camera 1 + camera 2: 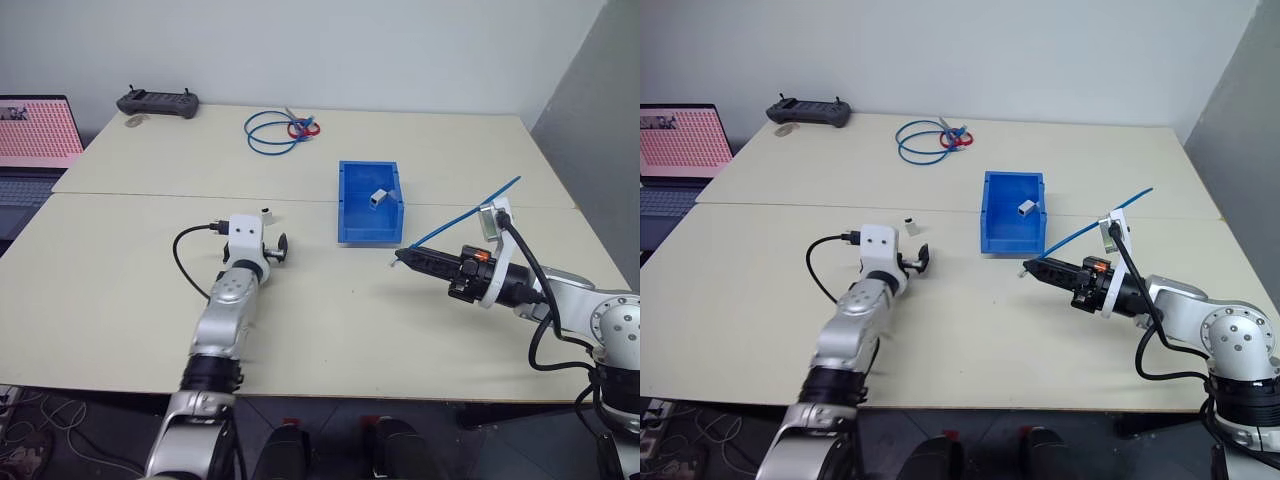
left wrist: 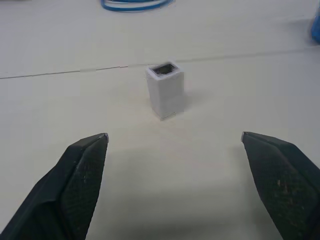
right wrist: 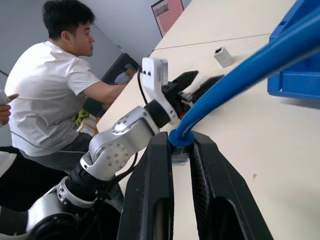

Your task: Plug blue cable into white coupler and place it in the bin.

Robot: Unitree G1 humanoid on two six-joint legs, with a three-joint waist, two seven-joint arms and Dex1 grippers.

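Observation:
I need to move my left gripper ahead toward the white coupler (image 1: 267, 212) (image 2: 165, 90) before it closes. Its fingers would miss if they closed now, because bare tabletop shows between them and the coupler.
The white coupler (image 2: 165, 90) stands upright on the table, dark socket facing up, just ahead of my left gripper (image 2: 175, 137). That gripper is open, its black fingers (image 2: 82, 167) spread wide on either side, nothing between them. From the head, the coupler (image 1: 267, 212) sits left of the blue bin (image 1: 345, 205). My right gripper (image 1: 400, 258) hovers in front of the bin, shut on one end of the blue cable (image 1: 470, 212). The cable rises back to the right. In the right wrist view the cable (image 3: 240, 75) leaves the closed fingers (image 3: 155, 190).
A small grey-white block (image 1: 378, 197) lies inside the bin. A coiled blue cable with a red tie (image 1: 275, 132) and a black controller (image 1: 157, 101) rest at the far side. A laptop (image 1: 35, 130) sits at the far left. A person (image 3: 55, 85) sits beyond the table's left side.

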